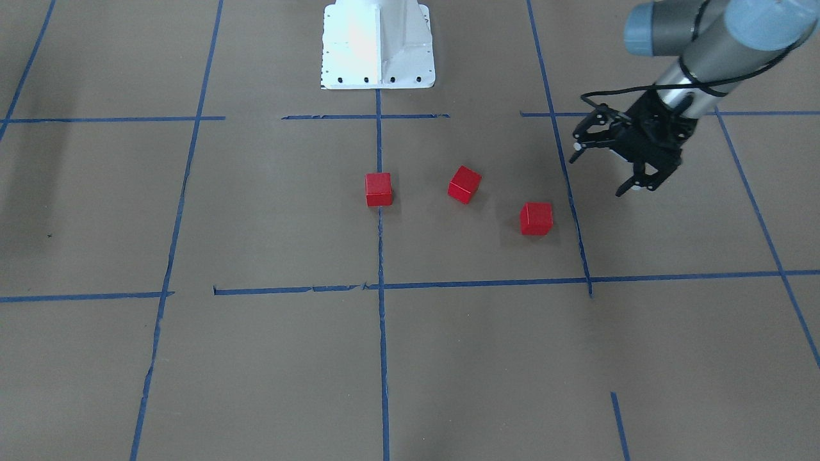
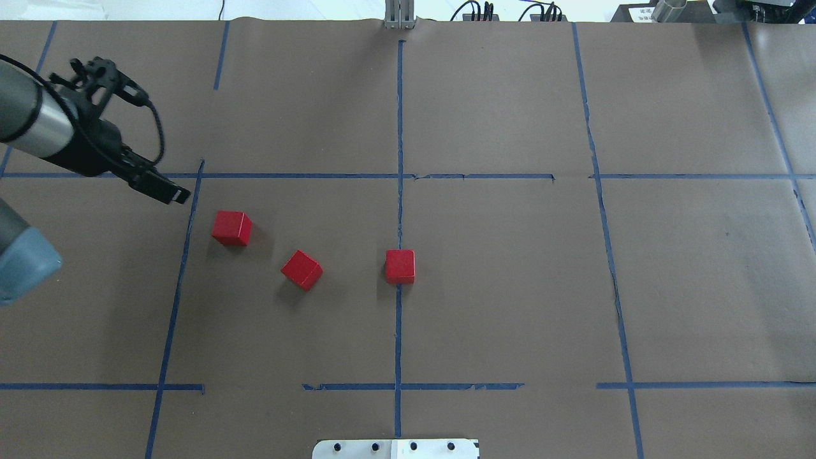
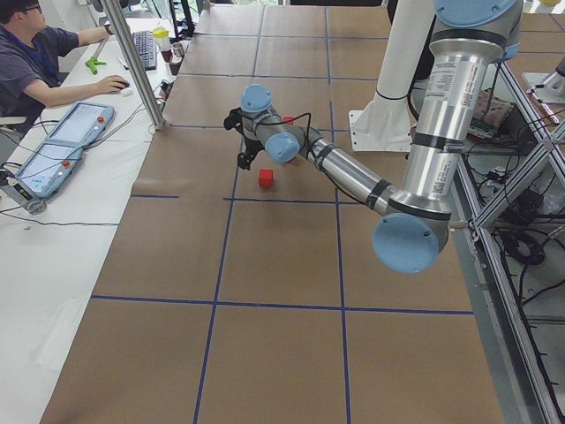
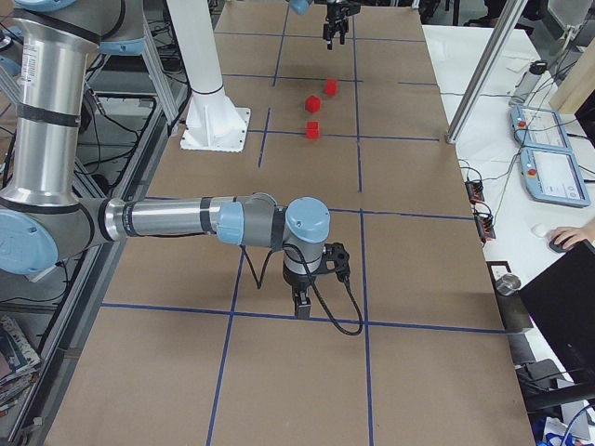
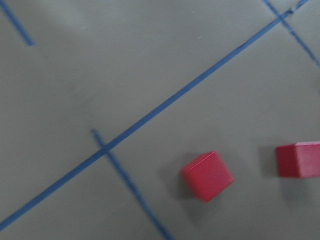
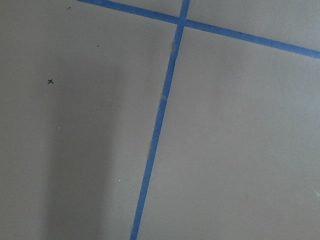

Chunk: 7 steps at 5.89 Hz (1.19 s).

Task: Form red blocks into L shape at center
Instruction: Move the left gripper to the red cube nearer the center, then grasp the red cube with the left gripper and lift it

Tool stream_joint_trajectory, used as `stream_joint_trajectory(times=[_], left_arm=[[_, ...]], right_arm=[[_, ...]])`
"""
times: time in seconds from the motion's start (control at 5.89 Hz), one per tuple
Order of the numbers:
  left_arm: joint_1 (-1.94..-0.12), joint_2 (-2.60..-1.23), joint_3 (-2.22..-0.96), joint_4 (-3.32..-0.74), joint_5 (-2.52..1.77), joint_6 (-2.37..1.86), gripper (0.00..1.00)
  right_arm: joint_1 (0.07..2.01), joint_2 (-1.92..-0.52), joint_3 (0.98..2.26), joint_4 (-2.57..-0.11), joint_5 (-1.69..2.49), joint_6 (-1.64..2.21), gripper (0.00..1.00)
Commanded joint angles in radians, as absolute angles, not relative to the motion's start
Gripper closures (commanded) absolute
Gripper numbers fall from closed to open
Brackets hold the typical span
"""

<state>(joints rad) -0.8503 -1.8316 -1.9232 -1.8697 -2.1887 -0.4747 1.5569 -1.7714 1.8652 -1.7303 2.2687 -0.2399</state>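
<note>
The left gripper grabs the tilted red block by its opposite sides next, to start the L shape at the center.
Three red blocks lie apart in a loose row on the brown paper. One block [image 1: 378, 189] [image 2: 400, 266] sits on the long blue tape line [image 2: 399, 146] at the center. A second [image 1: 464, 184] [image 2: 302, 269] lies turned at an angle. The third [image 1: 536, 218] [image 2: 232, 228] is nearest my left gripper [image 1: 602, 168] [image 2: 168, 190], which hovers open and empty just beyond it. The left wrist view shows two of the blocks [image 5: 207, 176] [image 5: 299, 159]. My right gripper [image 4: 302, 302] shows only in the exterior right view, low over the paper far from the blocks; it is open.
The white metal base [image 1: 378, 45] [image 2: 395, 448] stands at the robot's edge of the table. A metal post [image 3: 141, 62] and an operator [image 3: 35, 53] with teach pendants are at the far side. Blue tape lines grid the paper.
</note>
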Motion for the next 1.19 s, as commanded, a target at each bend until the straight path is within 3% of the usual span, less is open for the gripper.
stream_joint_trajectory(times=[0.0,0.17,1.02], left_arm=[[-0.587,-1.941,-1.913,-1.783,-1.981,-0.755,0.00],[-0.527,-2.006,-1.904,-1.684,-1.873,-0.761,0.00],[-0.506,-2.043,-1.812,-1.672,-1.852,-0.756,0.00]], right_arm=[[1.557,-1.772,1.865,-1.730,2.269,-0.239,0.01],[1.557,-1.772,1.864,-1.730,2.269,-0.239,0.01],[1.557,-1.772,1.861,-1.730,2.267,-0.242,0.01]])
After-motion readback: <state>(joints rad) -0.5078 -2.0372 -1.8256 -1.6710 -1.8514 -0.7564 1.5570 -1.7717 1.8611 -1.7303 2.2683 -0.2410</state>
